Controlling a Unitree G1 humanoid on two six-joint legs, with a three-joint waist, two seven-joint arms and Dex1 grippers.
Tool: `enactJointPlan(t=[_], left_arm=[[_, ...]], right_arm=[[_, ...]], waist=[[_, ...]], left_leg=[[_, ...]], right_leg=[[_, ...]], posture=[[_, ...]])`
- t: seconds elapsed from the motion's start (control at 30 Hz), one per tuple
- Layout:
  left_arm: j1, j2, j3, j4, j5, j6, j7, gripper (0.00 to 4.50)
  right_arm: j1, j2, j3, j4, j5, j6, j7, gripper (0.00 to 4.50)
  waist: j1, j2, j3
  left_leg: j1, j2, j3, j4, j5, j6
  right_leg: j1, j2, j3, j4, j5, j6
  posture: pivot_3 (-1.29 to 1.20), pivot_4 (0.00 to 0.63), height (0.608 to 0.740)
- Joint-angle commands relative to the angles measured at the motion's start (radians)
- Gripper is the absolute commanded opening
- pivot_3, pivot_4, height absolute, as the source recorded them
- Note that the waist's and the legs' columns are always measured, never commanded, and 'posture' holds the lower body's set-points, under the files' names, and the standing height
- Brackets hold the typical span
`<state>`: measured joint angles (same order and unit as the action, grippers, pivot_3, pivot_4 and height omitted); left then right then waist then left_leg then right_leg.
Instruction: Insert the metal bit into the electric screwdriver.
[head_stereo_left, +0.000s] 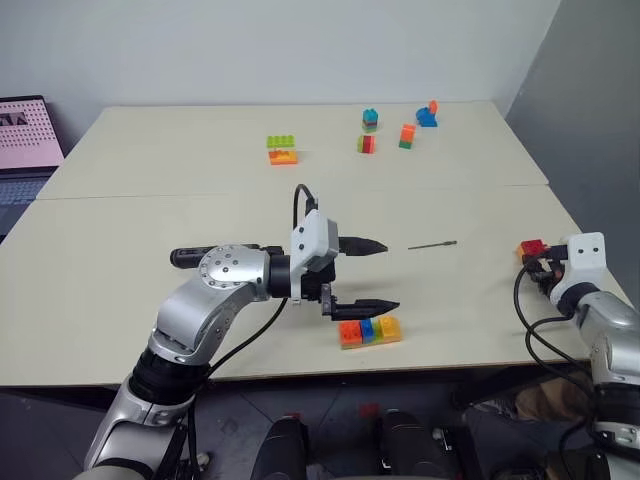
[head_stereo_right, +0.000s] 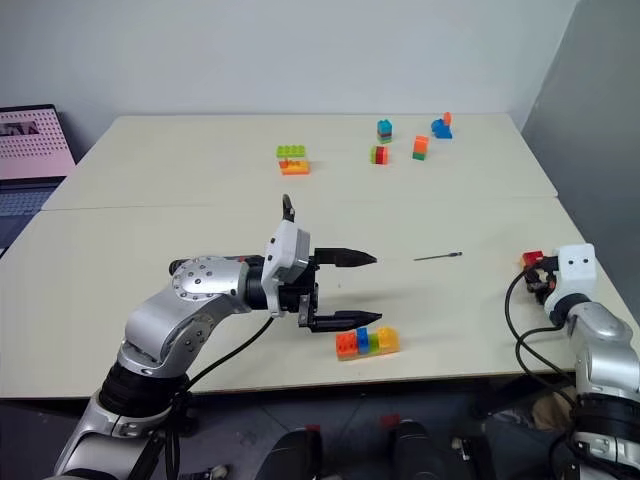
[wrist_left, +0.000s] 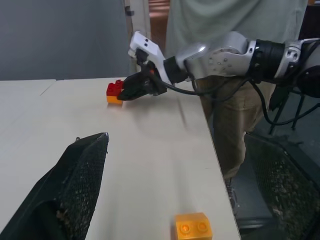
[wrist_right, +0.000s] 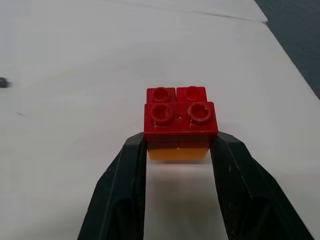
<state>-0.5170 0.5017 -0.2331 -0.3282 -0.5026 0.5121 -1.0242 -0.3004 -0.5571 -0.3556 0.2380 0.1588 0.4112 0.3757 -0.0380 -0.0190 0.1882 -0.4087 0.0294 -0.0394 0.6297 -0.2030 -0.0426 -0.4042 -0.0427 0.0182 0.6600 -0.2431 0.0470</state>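
The orange brick's base (wrist_right: 177, 154) is on the tabletop and the stack would rest if released, so it is now time for my right gripper to open.
The metal bit (head_stereo_left: 432, 244) lies as a thin dark rod on the cream table (head_stereo_left: 150, 330), right of centre. A black pen-shaped body, the electric screwdriver (head_stereo_left: 185, 257), rests on the table with most of its length hidden behind my left forearm. My left gripper (head_stereo_left: 390, 276) hovers mid-table, open wide and empty, pointing right toward the bit but short of it. At the table's right edge my right gripper (wrist_right: 177, 145) is shut on a red-over-orange brick stack (wrist_right: 180, 115), fingers against its two sides.
A row of orange, blue, green and yellow bricks (head_stereo_left: 370, 330) sits by the front edge below my left gripper. Several small brick stacks (head_stereo_left: 283, 150) stand at the back. A laptop (head_stereo_left: 25, 140) is far left. A person (wrist_left: 225, 30) stands beyond the table's front edge, near its right end.
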Motion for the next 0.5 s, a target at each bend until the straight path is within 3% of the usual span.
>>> enactJointPlan(t=[0.03, 0.2, 0.37, 0.43, 0.5], left_arm=[[-0.011, 0.007, -0.011, -0.013, 0.027, -0.040, -0.019, 4.50], [0.016, 0.024, 0.005, -0.018, 0.035, -0.047, -0.023, 4.50], [0.064, 0.081, 0.038, -0.040, 0.038, -0.044, -0.025, 4.50], [0.092, 0.122, 0.074, -0.047, 0.035, -0.039, -0.022, 4.50], [0.121, 0.167, 0.104, -0.052, 0.034, -0.041, -0.028, 4.50]], right_arm=[[-0.021, 0.006, -0.021, 0.020, 0.023, -0.010, -0.021, 1.46], [0.008, -0.001, -0.042, -0.034, 0.058, 0.006, -0.013, 2.97], [0.066, -0.057, -0.077, -0.151, 0.084, 0.022, 0.021, 4.09], [0.119, -0.113, -0.097, -0.217, 0.086, -0.006, 0.070, 4.43], [0.165, -0.165, -0.115, -0.275, 0.105, -0.036, 0.139, 4.43]], waist=[[0.004, 0.000, 0.000], [0.006, 0.000, 0.000], [0.006, 0.000, 0.000], [0.007, 0.000, 0.000], [0.007, 0.000, 0.000]], left_leg=[[0.000, 0.000, 0.000, 0.000, 0.000, 0.000], [-0.001, 0.000, 0.000, 0.000, 0.000, 0.000], [-0.001, 0.000, 0.000, 0.000, 0.000, 0.000], [-0.001, 0.000, 0.000, -0.001, 0.000, 0.000], [-0.001, 0.000, 0.000, -0.001, 0.000, 0.000]], right_leg=[[0.000, 0.000, 0.000, 0.000, 0.000, 0.000], [0.000, 0.000, 0.000, -0.001, 0.000, 0.001], [0.000, 0.000, 0.000, -0.001, -0.001, -0.001], [-0.001, 0.000, 0.000, -0.001, -0.001, -0.001], [-0.001, 0.000, 0.000, -0.002, -0.001, -0.001]], posture=[[0.00, 0.150, 0.740], [0.00, 0.150, 0.740], [0.00, 0.150, 0.740], [0.00, 0.150, 0.740], [0.00, 0.150, 0.740]])
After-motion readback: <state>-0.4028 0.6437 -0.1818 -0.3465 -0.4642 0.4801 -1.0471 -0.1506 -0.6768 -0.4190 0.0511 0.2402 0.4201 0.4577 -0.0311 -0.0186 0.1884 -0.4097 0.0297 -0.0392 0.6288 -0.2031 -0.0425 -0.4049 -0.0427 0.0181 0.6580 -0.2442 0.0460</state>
